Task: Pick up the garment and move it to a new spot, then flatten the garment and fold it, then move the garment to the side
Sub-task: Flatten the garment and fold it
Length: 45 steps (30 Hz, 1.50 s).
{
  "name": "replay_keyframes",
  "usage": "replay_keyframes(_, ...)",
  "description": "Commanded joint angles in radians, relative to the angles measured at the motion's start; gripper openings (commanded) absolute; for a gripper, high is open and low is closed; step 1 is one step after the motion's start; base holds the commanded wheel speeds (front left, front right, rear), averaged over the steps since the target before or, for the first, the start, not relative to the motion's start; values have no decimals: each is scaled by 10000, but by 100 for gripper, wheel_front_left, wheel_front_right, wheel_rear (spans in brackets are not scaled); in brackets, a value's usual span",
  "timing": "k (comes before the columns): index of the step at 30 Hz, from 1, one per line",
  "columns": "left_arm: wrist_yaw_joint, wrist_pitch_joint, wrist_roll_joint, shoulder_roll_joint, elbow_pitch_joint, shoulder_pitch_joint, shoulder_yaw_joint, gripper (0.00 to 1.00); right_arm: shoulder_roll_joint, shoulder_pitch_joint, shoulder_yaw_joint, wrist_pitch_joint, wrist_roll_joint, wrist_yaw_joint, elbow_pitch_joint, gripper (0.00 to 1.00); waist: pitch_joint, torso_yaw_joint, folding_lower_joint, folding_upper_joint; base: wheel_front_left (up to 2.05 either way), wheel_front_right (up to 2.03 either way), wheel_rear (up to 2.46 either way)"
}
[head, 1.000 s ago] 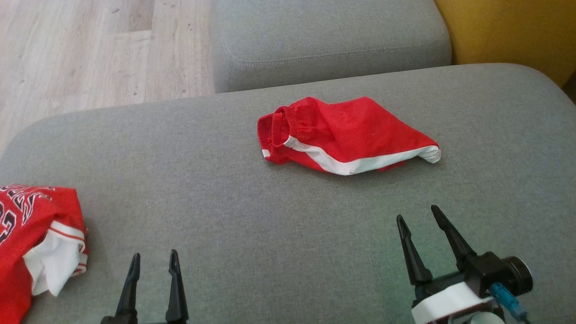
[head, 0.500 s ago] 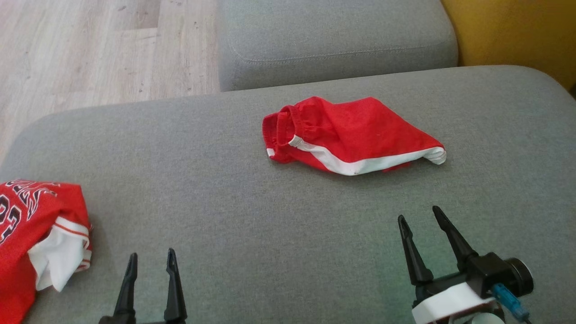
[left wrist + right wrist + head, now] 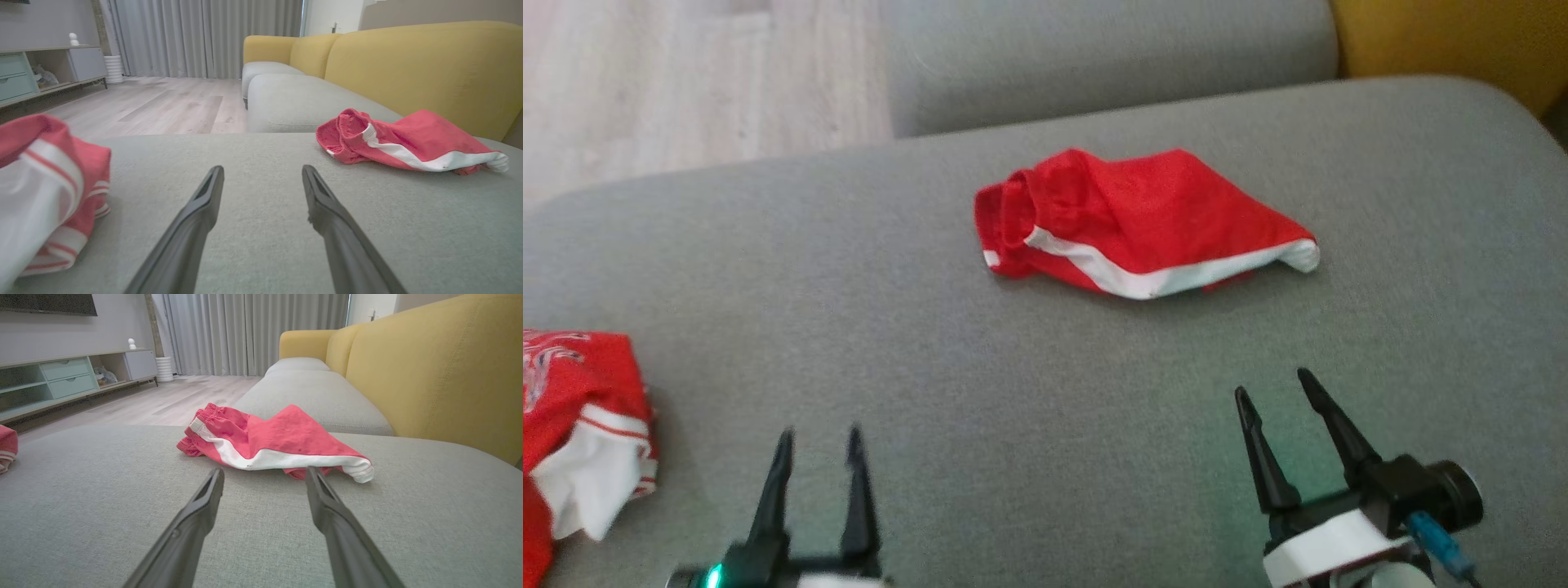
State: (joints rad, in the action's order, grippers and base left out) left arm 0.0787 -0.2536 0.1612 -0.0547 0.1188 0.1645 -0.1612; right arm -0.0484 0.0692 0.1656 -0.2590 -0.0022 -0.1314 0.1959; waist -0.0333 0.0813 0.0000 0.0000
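Note:
The ribbed waistband edge stands up in a loose fold, while the garment's body (image 3: pixel 1165 211) lies slack. My left gripper needs to pinch the garment by that edge next.
The garment (image 3: pixel 1143 220) is a pair of red shorts with a white side stripe, lying crumpled in the middle of the grey sofa seat (image 3: pixel 1013 384), waistband to the left. My left gripper (image 3: pixel 818 437) is open near the seat's front, well short and left of the shorts. My right gripper (image 3: pixel 1274 385) is open too, a short way in front of the shorts' right end. The left wrist view has the garment (image 3: pixel 408 139) ahead to the right of the open left gripper (image 3: pixel 262 169). In the right wrist view the garment (image 3: pixel 278 445) lies just beyond the open right gripper (image 3: pixel 264 470).
A second red and white garment, a jersey (image 3: pixel 580 408), is bunched at the seat's left edge, close to my left gripper. A further grey cushion (image 3: pixel 1111 57) lies beyond, the yellow backrest (image 3: pixel 441 367) is on the right and wood floor (image 3: pixel 686 82) is at far left.
The head camera has shifted, so the whole picture sits a little differently. My left gripper has come forward slightly and more of its body shows. The garment and right gripper have not moved.

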Motion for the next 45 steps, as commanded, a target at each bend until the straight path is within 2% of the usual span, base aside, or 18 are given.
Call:
replay_keyframes(1,-83,-82,-206,45,-286,-954,140,100,-19,-627,230,-28,-81,7,-383,100,-504,309,0,0,0,0,0)
replay_keyframes(4,-317,-82,-301,45,-171,-1790,-109,100,-19,-976,224,-28,-114,7,-458,100,-1108,583,0,0,0,0,0)
replay_keyframes(6,-673,-82,-243,45,94,-2430,-388,100,-19,-1200,182,-28,-122,7,-514,100,-1478,721,0,0,0,0,0)
replay_keyframes(10,-1411,-82,-240,45,1471,-3958,-970,100,-19,-1514,119,-28,-86,7,-595,100,-2042,921,0,0,0,0,0)
replay_keyframes(14,-1665,-57,-212,45,2470,-5215,-1358,100,-19,-1647,101,-28,-46,7,-628,100,-2336,1070,0,0,0,0,0)
replay_keyframes(21,-1940,578,-273,-60,4369,-7544,-1927,100,-19,-2019,205,-28,59,7,-673,100,-2932,1597,0,0,0,0,0)
replay_keyframes(29,-1977,711,-346,-386,5720,-8528,-2047,100,-18,-2072,150,-28,271,7,-690,100,-3154,2076,0,0,0,0,0)
replay_keyframes(30,-1980,676,-333,-423,5841,-8565,-2047,90,-18,-2067,152,-28,295,7,-698,100,-3146,2116,0,0,0,0,0)
replay_keyframes(31,-1980,634,-331,-455,5949,-8602,-2052,43,-18,-2063,144,-28,315,7,-712,100,-3139,2145,0,0,0,0,0)
replay_keyframes(32,-1978,594,-339,-473,6045,-8633,-2068,24,-18,-2066,130,-28,330,7,-724,100,-3128,2166,0,0,0,0,0)
replay_keyframes(33,-1979,550,-345,-478,6126,-8660,-2097,0,-18,-2067,120,-28,342,7,-728,100,-3113,2176,0,0,0,0,0)
replay_keyframes(41,-2068,277,-255,-331,6213,-8972,-2913,0,-18,-1992,147,-28,376,7,-677,100,-2839,1943,0,0,0,0,0)
replay_keyframes(45,-2088,425,595,-185,5565,-9237,-3816,0,-18,-1900,191,-28,363,7,-636,100,-2541,1753,0,0,0,0,0)
